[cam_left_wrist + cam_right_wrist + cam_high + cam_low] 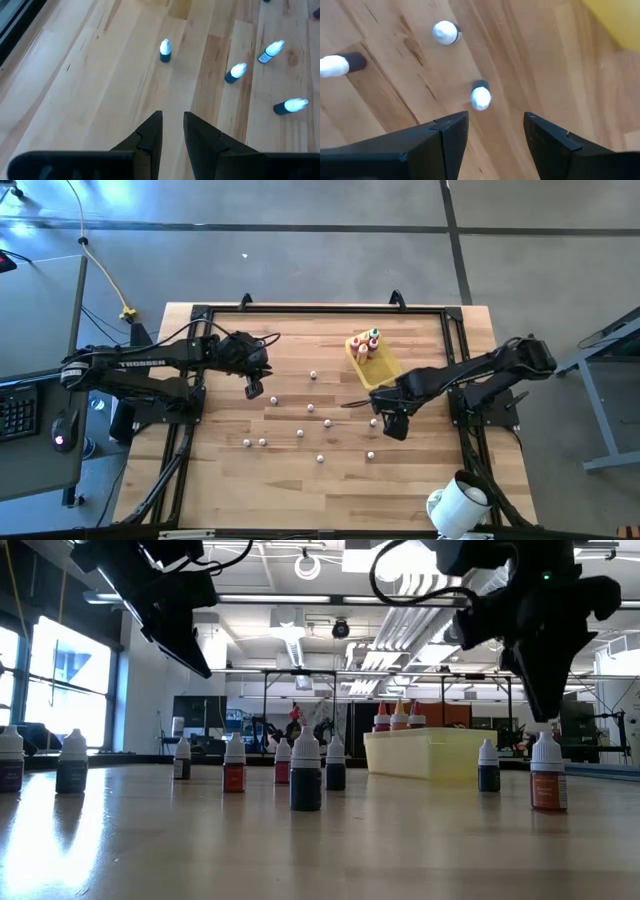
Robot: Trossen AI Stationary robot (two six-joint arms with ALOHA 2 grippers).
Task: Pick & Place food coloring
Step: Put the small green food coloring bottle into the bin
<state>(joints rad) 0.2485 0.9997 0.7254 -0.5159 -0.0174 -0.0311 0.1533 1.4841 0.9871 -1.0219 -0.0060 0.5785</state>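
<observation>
The white-capped bottle is still beyond my right gripper's fingers, which would miss if I closed now, so I need to lower them about 4 cm first, then close on it.
The food coloring bottles are tiny, with whitish caps. Several stand scattered on the wooden table (300, 434), and a few with red, orange and green caps (368, 340) stand inside the yellow tray (380, 370). My right gripper (495, 125) is open and hangs over the table just in front of the tray. One white-capped bottle (480, 96) stands on the table just ahead of its fingertips, untouched. In the low view this gripper (545, 700) hovers above an orange-bodied bottle (548, 775). My left gripper (173, 125) hovers over bare wood at the table's left, its fingers narrowly open.
Loose bottles (165, 50) (236, 72) stand on the wood ahead of the left gripper, and two more (445, 32) (340, 64) beyond the right one. A black frame (300, 308) rims the table. A white mug-like container (458, 502) sits at the near right corner.
</observation>
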